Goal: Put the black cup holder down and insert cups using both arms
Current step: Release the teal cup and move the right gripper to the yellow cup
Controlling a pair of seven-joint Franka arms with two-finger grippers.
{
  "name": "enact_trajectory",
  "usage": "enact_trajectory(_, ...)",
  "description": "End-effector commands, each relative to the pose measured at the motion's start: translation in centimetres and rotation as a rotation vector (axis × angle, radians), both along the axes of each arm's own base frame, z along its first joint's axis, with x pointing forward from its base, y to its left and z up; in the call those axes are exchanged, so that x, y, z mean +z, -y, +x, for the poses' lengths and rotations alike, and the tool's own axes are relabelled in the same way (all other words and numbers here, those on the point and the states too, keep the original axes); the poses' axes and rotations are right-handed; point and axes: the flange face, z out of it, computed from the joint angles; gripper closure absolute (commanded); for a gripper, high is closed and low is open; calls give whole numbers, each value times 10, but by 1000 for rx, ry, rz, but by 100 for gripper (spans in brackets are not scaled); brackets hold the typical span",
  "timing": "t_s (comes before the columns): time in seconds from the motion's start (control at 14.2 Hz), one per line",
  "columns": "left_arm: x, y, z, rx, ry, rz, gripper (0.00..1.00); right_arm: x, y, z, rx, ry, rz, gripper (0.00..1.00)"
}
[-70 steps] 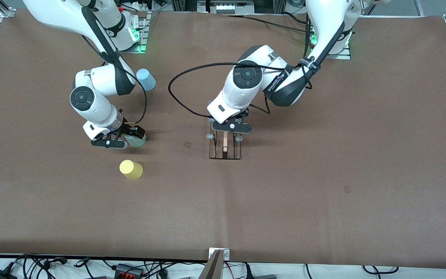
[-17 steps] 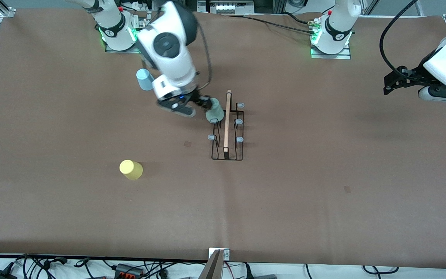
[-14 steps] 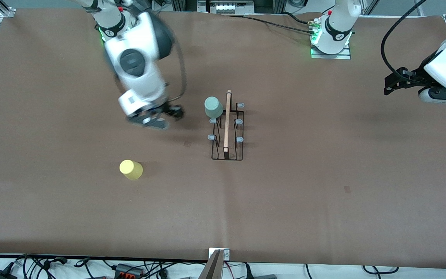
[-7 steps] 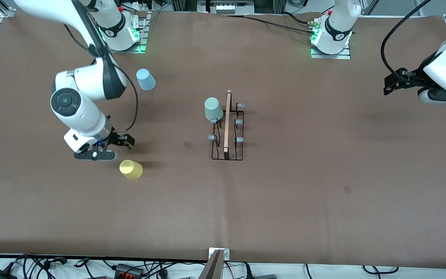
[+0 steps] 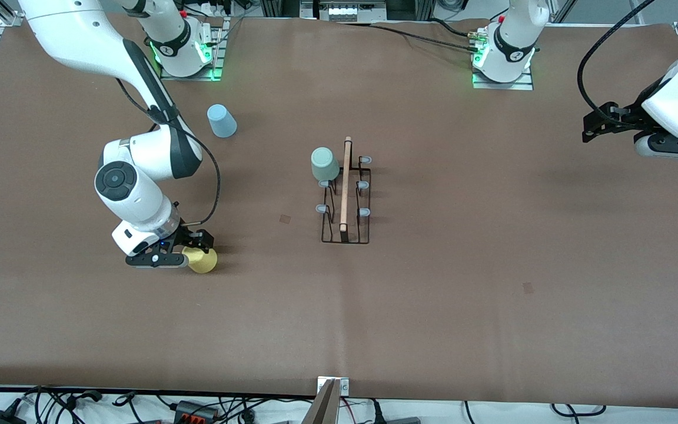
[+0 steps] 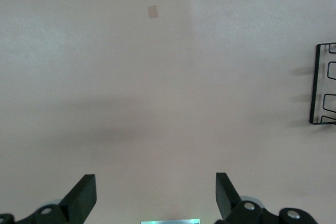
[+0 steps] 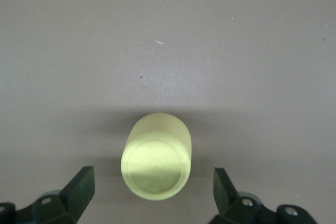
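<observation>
My right gripper's fingers are still above the yellow cup's upturned base (image 7: 156,166), so closing now would miss. It lowers before closing on the yellow cup.
The black cup holder (image 5: 345,200) stands mid-table with its wooden rod handle on top; its end also shows in the left wrist view (image 6: 324,85). The mint green cup (image 5: 324,164) sits upside down on a peg at the holder's end nearest the robots' bases. The yellow cup (image 5: 202,259) stands upside down on the table, and my right gripper (image 5: 183,253) is open just above it, a finger on each side of it (image 7: 157,156). The light blue cup (image 5: 221,121) stands upside down near the right arm's base. My left gripper (image 5: 601,123) waits open over the left arm's end of the table.
The table (image 5: 462,265) is covered with a brown mat. Cables and power strips (image 5: 186,406) lie along the edge nearest the front camera. Small square marks (image 5: 285,218) show on the mat.
My right gripper let go of the mint green cup on the holder's peg, swung away toward the right arm's end and came down open over the yellow cup. The left arm rose and moved away from the holder.
</observation>
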Motion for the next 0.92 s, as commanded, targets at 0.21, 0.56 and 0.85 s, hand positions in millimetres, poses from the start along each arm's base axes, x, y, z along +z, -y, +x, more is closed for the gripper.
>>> enact_trajectory(0.21,5,1,2,-1,-3,-22,0,-31,-3,11,36,64,19,0)
enact_trajectory(0.56,5,0,2,1,-3,-22,0,-42,-2,7,43,45,14,48)
enact_trajectory(0.85,5,1,1,-1,-6,-22,0,-10,-8,9,58,60,9,89)
